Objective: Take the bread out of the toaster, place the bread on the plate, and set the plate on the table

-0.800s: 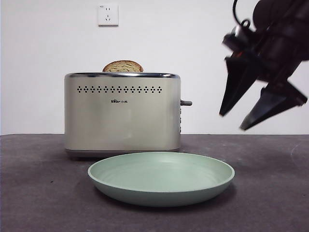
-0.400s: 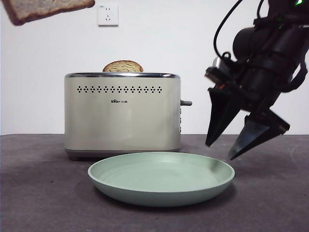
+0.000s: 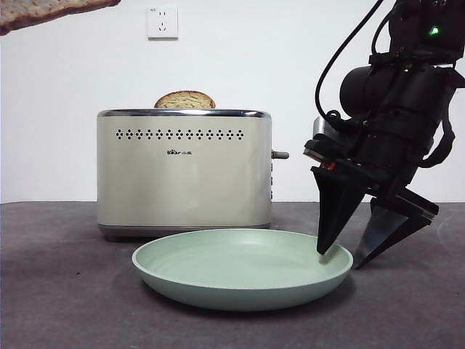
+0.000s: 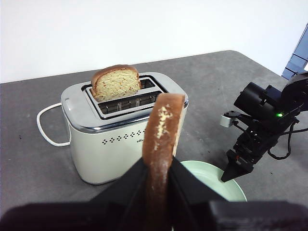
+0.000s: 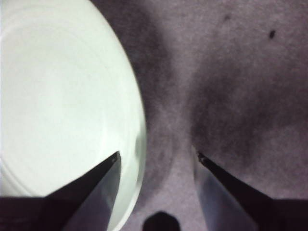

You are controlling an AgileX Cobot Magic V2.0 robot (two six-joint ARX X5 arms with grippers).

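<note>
I need to grab the plate by its rim [image 3: 341, 265] with my right gripper next, to put the plate in place for the bread [image 3: 51, 11].
My left gripper [image 4: 159, 166] is shut on the bread [image 4: 162, 130], held edge-on high above the table. In the front view only the bread's edge [image 3: 43, 11] shows, at the top left corner. The cream toaster [image 3: 185, 171] [image 4: 115, 125] holds a smaller, darker slice [image 3: 184, 100] [image 4: 116, 83] in its back slot. The mint-green plate [image 3: 240, 287] [image 4: 211, 180] lies on the table [image 3: 65, 291] in front of the toaster. My right gripper [image 3: 340, 258] [image 5: 157, 155] is open, with one jaw inside the plate's right rim [image 5: 139, 139] and one outside it.
A white power cord [image 4: 45, 127] loops on the table behind the toaster. A wall socket [image 3: 162, 22] is on the white wall. The toaster's grey lever [image 3: 280, 155] sticks out towards the right arm.
My right gripper has come down and leftwards from mid-air to straddle the plate's right rim. The bread came down into the top left corner.
</note>
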